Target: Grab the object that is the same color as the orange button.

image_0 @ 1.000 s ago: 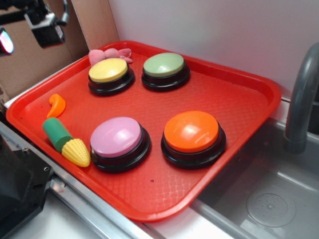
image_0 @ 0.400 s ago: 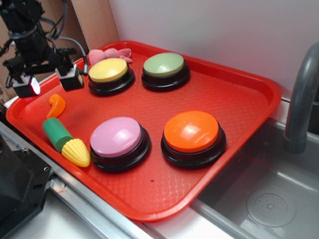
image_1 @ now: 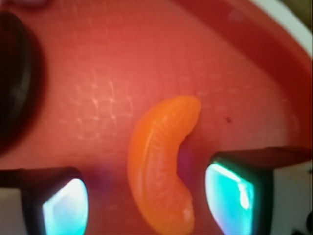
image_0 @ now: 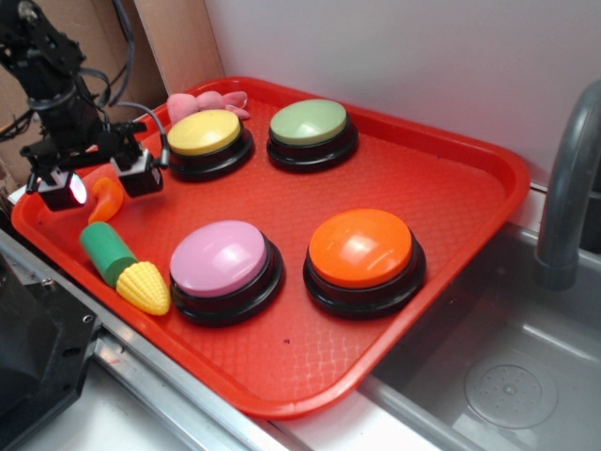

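Observation:
The curved orange piece (image_0: 107, 199) is low between the gripper's open fingers, next to its sides. The gripper should close on it now, as that would catch the piece.
The object (image_0: 106, 197), a small curved orange toy piece, lies on the red tray (image_0: 451, 178) near its left edge. My gripper (image_0: 101, 185) hangs low over it, open, one finger on each side. In the wrist view the object (image_1: 159, 166) lies between the two fingertips (image_1: 230, 196), with a gap to each. My gripper (image_1: 149, 200) holds nothing. The orange button (image_0: 362, 248), a glossy dome on a black base, sits at the tray's right front.
Green-and-yellow toy corn (image_0: 122, 266) lies just in front of the gripper. Pink button (image_0: 221, 263), yellow button (image_0: 205, 134) and green button (image_0: 310, 124) stand on the tray. A pink plush (image_0: 202, 101) is at the back. A sink (image_0: 498, 376) and faucet (image_0: 568, 188) are at the right.
My gripper came down from the upper left and now straddles the orange piece on the tray. Nothing else moved.

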